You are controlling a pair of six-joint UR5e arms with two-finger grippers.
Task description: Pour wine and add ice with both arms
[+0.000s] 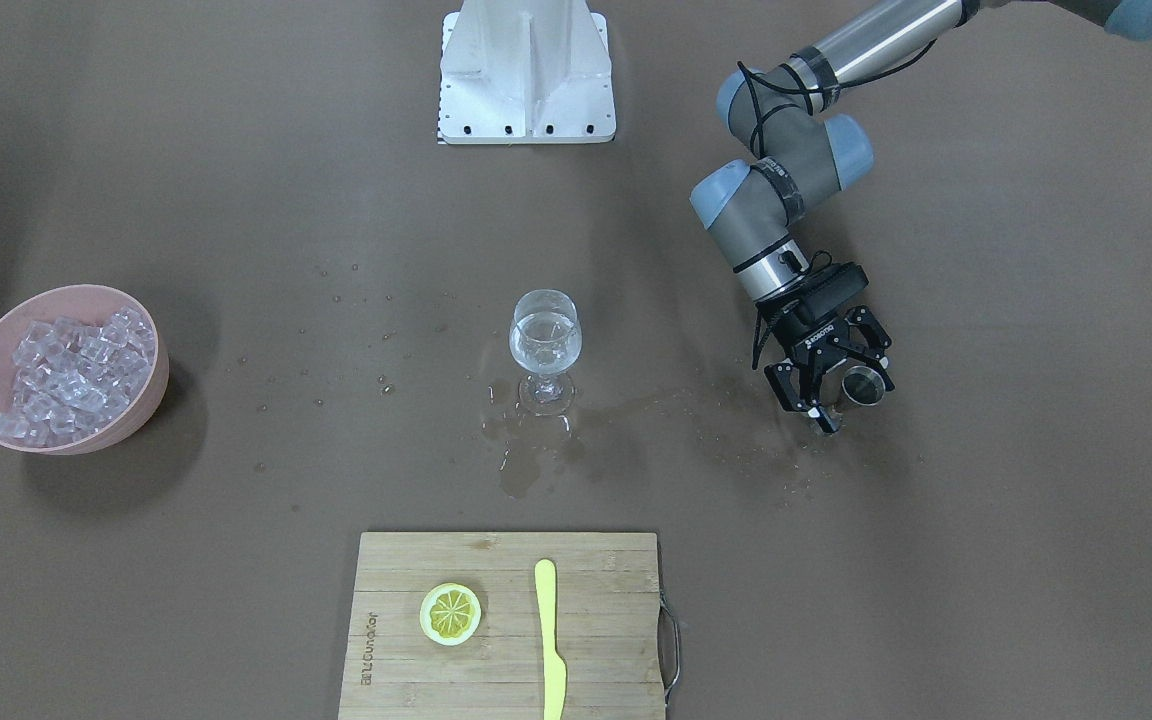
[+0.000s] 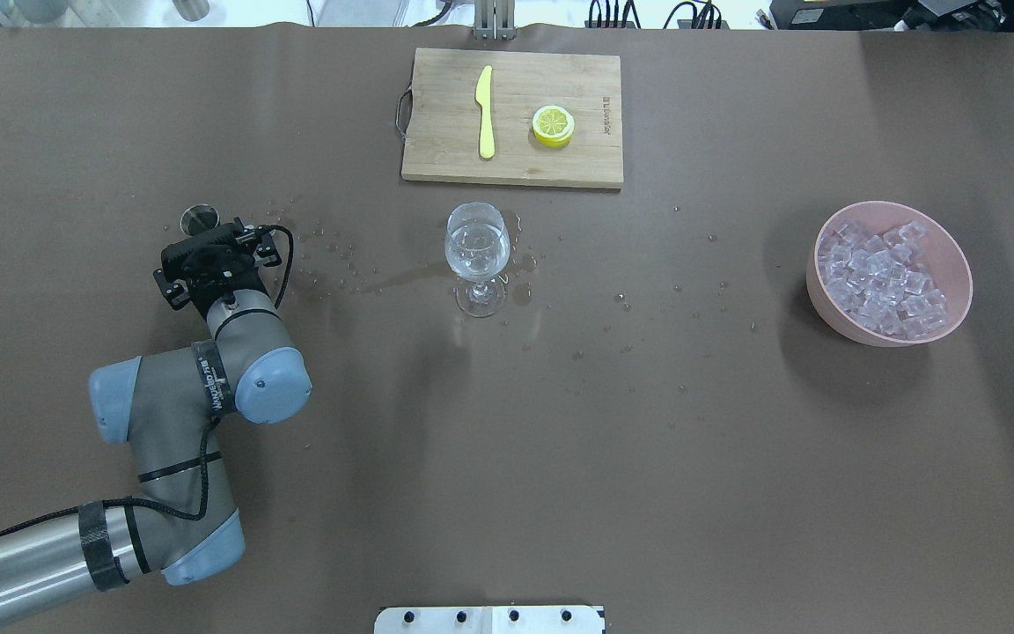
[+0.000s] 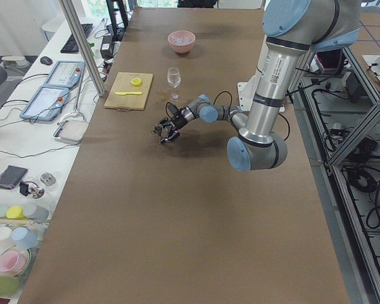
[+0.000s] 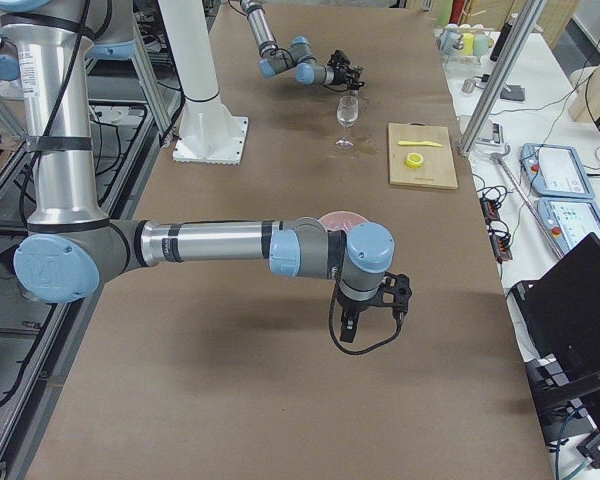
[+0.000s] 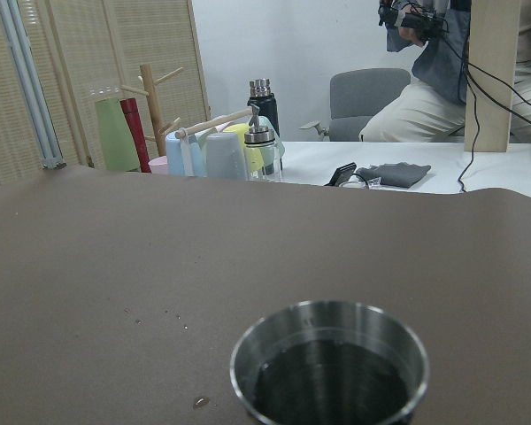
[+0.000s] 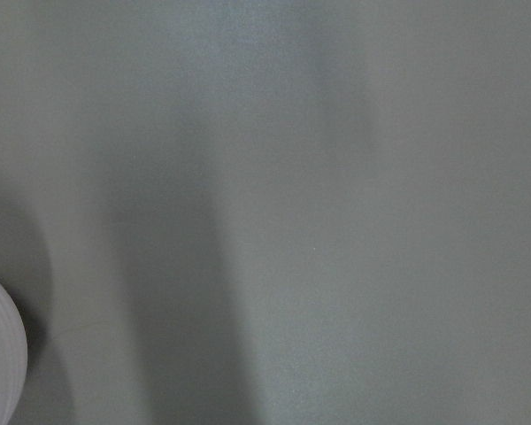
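Next, the left gripper grabs the small steel cup by its body (image 1: 862, 391) to pour wine into the glass (image 1: 545, 345).
A wine glass (image 1: 545, 345) stands mid-table with clear wine in its bowl; it also shows in the overhead view (image 2: 477, 255). My left gripper (image 1: 841, 393) is open, low over the table, with its fingers on either side of a small upright steel cup (image 1: 864, 385). In the left wrist view the cup (image 5: 329, 363) stands just ahead, dark inside. Ice cubes (image 1: 71, 365) fill a pink bowl (image 1: 151, 395). My right gripper (image 4: 372, 305) shows only in the exterior right view, hanging above the table near the bowl; it is open.
A wooden cutting board (image 1: 506, 690) at the far edge carries a lemon slice (image 1: 450, 613) and a yellow knife (image 1: 550, 640). Spilled drops and a wet patch (image 1: 521, 450) lie around the glass. The white base block (image 1: 526, 75) stands at the robot's side.
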